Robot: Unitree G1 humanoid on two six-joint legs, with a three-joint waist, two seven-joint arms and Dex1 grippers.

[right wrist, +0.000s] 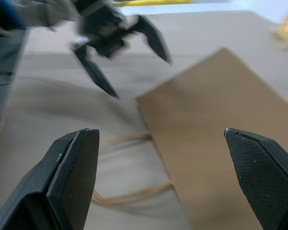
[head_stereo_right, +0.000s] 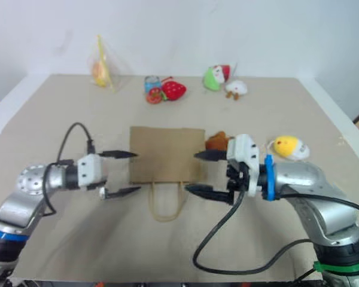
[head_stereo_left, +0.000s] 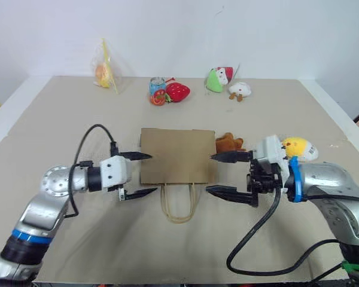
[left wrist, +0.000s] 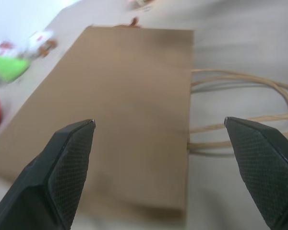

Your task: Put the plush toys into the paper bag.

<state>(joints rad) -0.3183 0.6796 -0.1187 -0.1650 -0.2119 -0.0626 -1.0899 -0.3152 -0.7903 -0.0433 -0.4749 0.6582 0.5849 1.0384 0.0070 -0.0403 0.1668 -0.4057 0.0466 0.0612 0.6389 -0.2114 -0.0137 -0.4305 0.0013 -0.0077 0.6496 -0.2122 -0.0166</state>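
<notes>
My left gripper pinches the bag by its upper cord handle (head_stereo_left: 164,202) next, which loops out free, since the paper bag's broad panel (head_stereo_left: 178,156) lies flat on the tabletop.
The brown paper bag (head_stereo_left: 177,155) lies flat in the middle of the table, its cord handles (head_stereo_left: 179,206) toward me. My left gripper (head_stereo_left: 152,174) is open at the bag's left edge, fingers pointing right. My right gripper (head_stereo_left: 210,173) is open at the bag's right edge, pointing left; nothing is between either pair of fingers. A brown furry plush toy (head_stereo_left: 228,143) sits by the bag's far right corner, just behind my right gripper. A yellow egg-shaped plush toy (head_stereo_left: 299,147) lies further right, behind my right wrist. The left wrist view looks across the bag (left wrist: 129,120).
Along the back stand a red strawberry plush (head_stereo_left: 177,91), a printed can (head_stereo_left: 157,89), a green and red plush (head_stereo_left: 218,79), a small white plush (head_stereo_left: 240,90) and a clear packet (head_stereo_left: 105,73) with orange contents. The table covering (head_stereo_left: 60,119) is bare on the left side of the bag.
</notes>
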